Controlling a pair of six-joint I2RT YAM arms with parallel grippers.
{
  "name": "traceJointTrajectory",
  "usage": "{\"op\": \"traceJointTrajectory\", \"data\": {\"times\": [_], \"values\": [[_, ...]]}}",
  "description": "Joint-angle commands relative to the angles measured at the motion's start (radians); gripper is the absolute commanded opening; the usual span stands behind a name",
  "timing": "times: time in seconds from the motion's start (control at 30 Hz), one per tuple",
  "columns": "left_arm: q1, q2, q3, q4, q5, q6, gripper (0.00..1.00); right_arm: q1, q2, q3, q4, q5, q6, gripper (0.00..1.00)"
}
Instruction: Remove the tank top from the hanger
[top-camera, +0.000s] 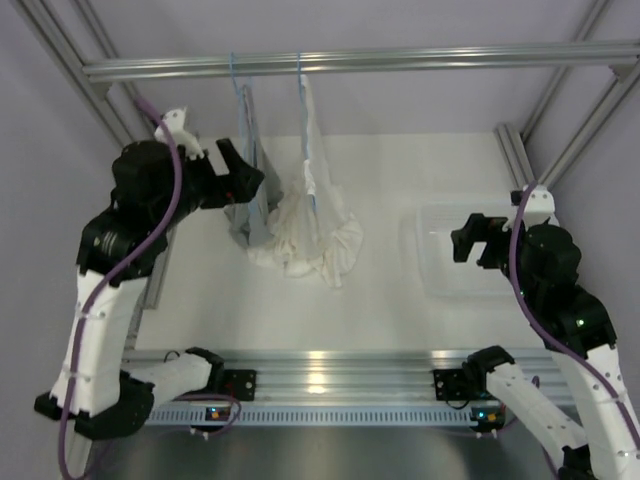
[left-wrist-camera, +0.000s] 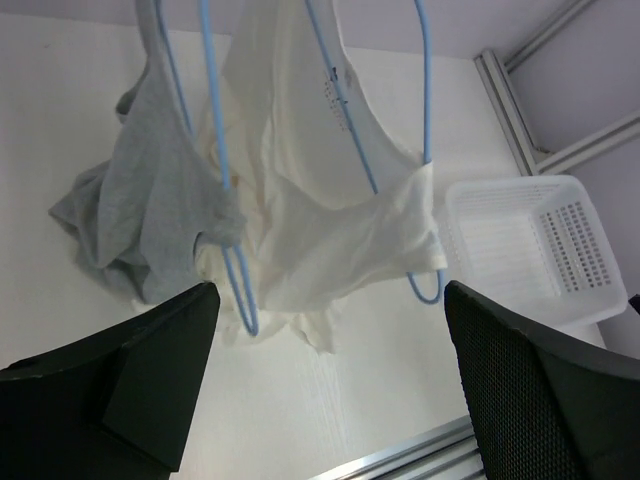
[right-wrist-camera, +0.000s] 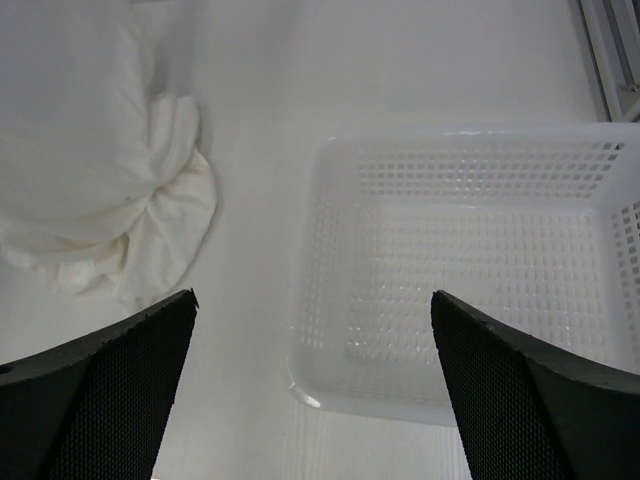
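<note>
My left gripper grabs the light blue hanger (top-camera: 300, 72) by its bare near-side wire (top-camera: 305, 143) next, to leave the white tank top free to remove.
The white tank top (top-camera: 312, 225) hangs on a light blue wire hanger (top-camera: 300, 72) from the top rail, and its lower part pools on the table. In the left wrist view the tank top (left-wrist-camera: 330, 230) drapes over the hanger (left-wrist-camera: 425, 100). In the right wrist view its bunched hem (right-wrist-camera: 90, 200) lies at the left. My left gripper (top-camera: 240, 175) is open and empty, just left of the garments. In its own view the gripper (left-wrist-camera: 330, 400) sits below the cloth. My right gripper (top-camera: 475, 238) is open and empty above the basket, as its own view (right-wrist-camera: 310, 400) shows.
A smaller grey-blue garment (top-camera: 250, 205) hangs on a second blue hanger (top-camera: 233, 70) left of the tank top, and it also shows in the left wrist view (left-wrist-camera: 150, 200). A white perforated basket (top-camera: 445, 285) stands at the right. Aluminium frame posts (top-camera: 560, 90) border the table.
</note>
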Motion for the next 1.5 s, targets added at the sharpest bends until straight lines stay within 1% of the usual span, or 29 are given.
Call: {"op": "traceJointTrajectory", "data": {"times": [0.0,0.03,0.07,0.1,0.13,0.17,0.27,0.3,0.33,0.4,0.43,0.5,0.57,0.63,0.67,0.73,0.8,0.87,0.9,0.93,0.97,1.07,1.3,1.47], "values": [[-0.116,0.159,0.126,0.040,0.004,0.004,0.99,0.012,0.030,-0.004,0.101,-0.006,0.023,0.99],[-0.172,0.233,0.214,0.027,-0.071,0.012,0.99,0.012,0.038,-0.004,0.110,-0.013,0.026,0.99],[-0.277,0.267,0.259,0.018,-0.211,0.030,0.99,0.012,0.049,-0.007,0.115,-0.017,0.026,0.99],[-0.307,0.301,0.299,0.013,-0.266,0.036,0.99,0.010,0.056,-0.009,0.117,-0.016,0.026,0.99],[-0.318,0.362,0.371,0.001,-0.292,0.041,0.99,0.010,0.064,-0.009,0.117,-0.016,0.026,0.99],[-0.321,0.392,0.407,-0.007,-0.332,0.042,0.99,0.010,0.067,-0.009,0.117,-0.014,0.026,0.99],[-0.341,0.484,0.483,-0.024,-0.426,0.062,0.94,0.010,0.061,-0.015,0.120,-0.016,0.025,0.99],[-0.341,0.504,0.493,-0.024,-0.434,0.073,0.93,0.010,0.059,-0.016,0.120,-0.017,0.025,0.99],[-0.343,0.542,0.500,-0.024,-0.447,0.076,0.87,0.010,0.055,-0.018,0.121,-0.016,0.020,1.00],[-0.346,0.576,0.517,-0.022,-0.502,0.096,0.77,0.010,0.052,-0.019,0.123,-0.011,0.019,0.99],[-0.347,0.605,0.523,-0.019,-0.521,0.102,0.69,0.010,0.047,-0.023,0.124,-0.013,0.019,0.99],[-0.353,0.627,0.539,-0.014,-0.543,0.116,0.56,0.012,0.044,-0.027,0.133,-0.017,0.019,0.99],[-0.358,0.650,0.543,-0.001,-0.561,0.124,0.51,0.012,0.043,-0.038,0.141,-0.028,0.019,0.99],[-0.361,0.665,0.550,0.009,-0.581,0.130,0.47,0.010,0.046,-0.050,0.150,-0.036,0.020,0.99],[-0.366,0.670,0.550,0.012,-0.589,0.137,0.42,0.010,0.047,-0.053,0.152,-0.039,0.022,0.99],[-0.366,0.679,0.551,0.024,-0.604,0.147,0.39,0.010,0.049,-0.058,0.158,-0.046,0.022,0.99],[-0.367,0.687,0.551,0.032,-0.604,0.156,0.30,0.012,0.047,-0.061,0.161,-0.049,0.022,0.99],[-0.378,0.691,0.554,0.039,-0.624,0.165,0.18,0.012,0.046,-0.062,0.167,-0.051,0.023,0.99],[-0.384,0.691,0.557,0.041,-0.636,0.171,0.07,0.012,0.046,-0.062,0.167,-0.053,0.023,0.99],[-0.398,0.691,0.562,0.042,-0.658,0.177,0.02,0.010,0.044,-0.062,0.170,-0.054,0.023,0.99],[-0.405,0.688,0.568,0.042,-0.668,0.187,0.00,0.010,0.043,-0.064,0.170,-0.056,0.025,0.99],[-0.418,0.676,0.573,0.053,-0.670,0.203,0.00,0.012,0.041,-0.069,0.172,-0.057,0.026,0.99],[-0.419,0.654,0.570,0.078,-0.620,0.263,0.00,0.012,0.032,-0.082,0.181,-0.062,0.031,0.99],[-0.419,0.624,0.545,0.110,-0.604,0.271,0.00,0.010,0.035,-0.095,0.193,-0.060,0.034,0.99]]}}
